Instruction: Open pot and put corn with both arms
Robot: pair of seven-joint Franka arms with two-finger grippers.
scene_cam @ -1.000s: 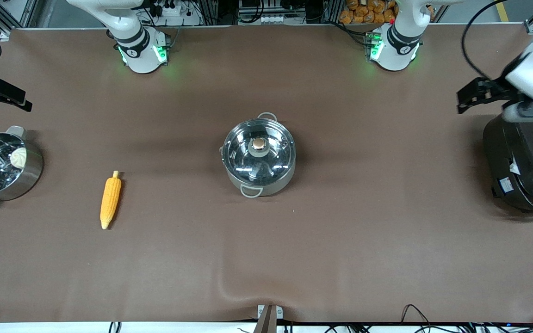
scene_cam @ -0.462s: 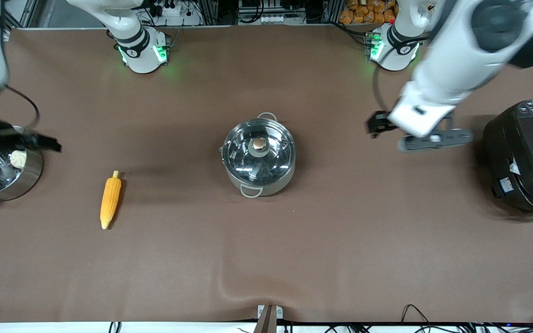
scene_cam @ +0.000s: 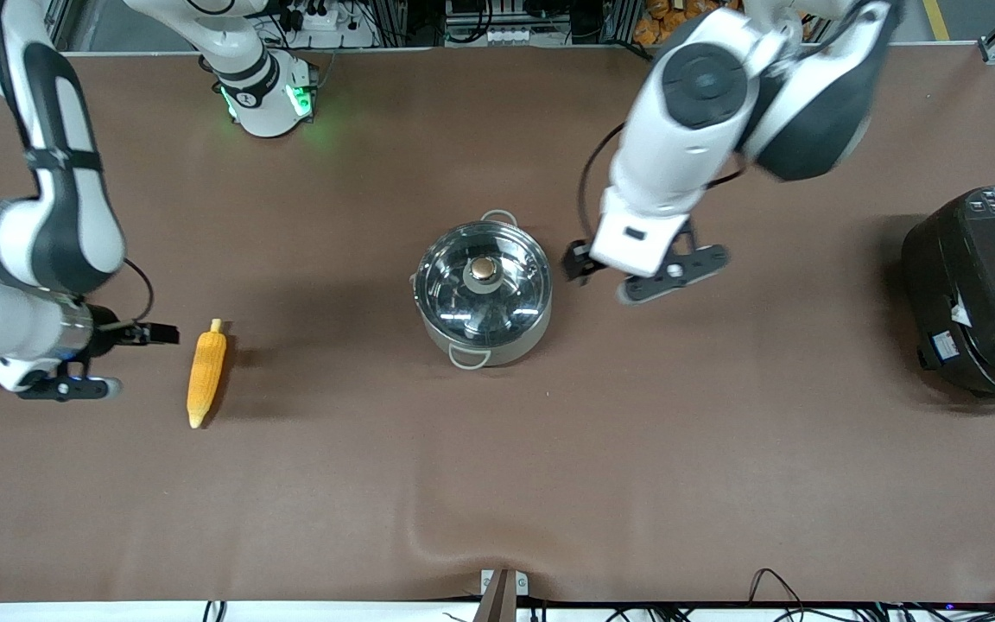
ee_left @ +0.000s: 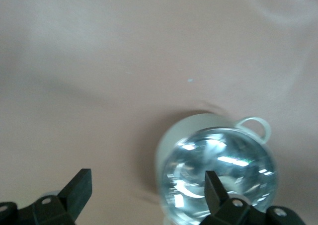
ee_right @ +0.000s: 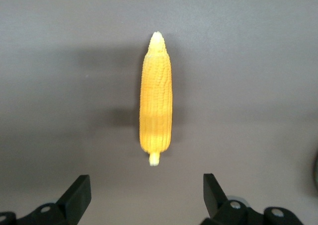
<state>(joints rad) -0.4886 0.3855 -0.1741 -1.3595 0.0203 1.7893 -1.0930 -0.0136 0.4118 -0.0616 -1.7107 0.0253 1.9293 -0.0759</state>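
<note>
I will grab the corn by its thick middle (scene_cam: 208, 368) with my right gripper next, to keep the corn balanced. The corn is long and gets thinner toward a narrow tip (scene_cam: 195, 420).
The pale grey-green pot (scene_cam: 497, 344) stands mid-table with its glass lid (scene_cam: 510, 289) and copper knob (scene_cam: 483, 270) on. The yellow corn (scene_cam: 206, 373) lies on the table toward the right arm's end, pale stub pointing at the bases. My left gripper (scene_cam: 579, 263) is open and empty over the table just beside the pot, on the cooker's side. In the left wrist view the pot (ee_left: 218, 173) lies partly between the open fingers of the left gripper (ee_left: 147, 192). My right gripper (scene_cam: 156, 333) is open and empty beside the corn's stub end. In the right wrist view the corn (ee_right: 156, 101) is ahead of the right gripper (ee_right: 146, 200).
A large black cooker (scene_cam: 981, 294) stands at the left arm's end of the table. The right arm covers the steamer pot at its end of the table. The brown mat (scene_cam: 497, 484) has a raised wrinkle near the front edge.
Both arms swung in from the table's ends. The left gripper moved from the cooker to beside the pot. The right gripper moved from the steamer pot to beside the corn.
</note>
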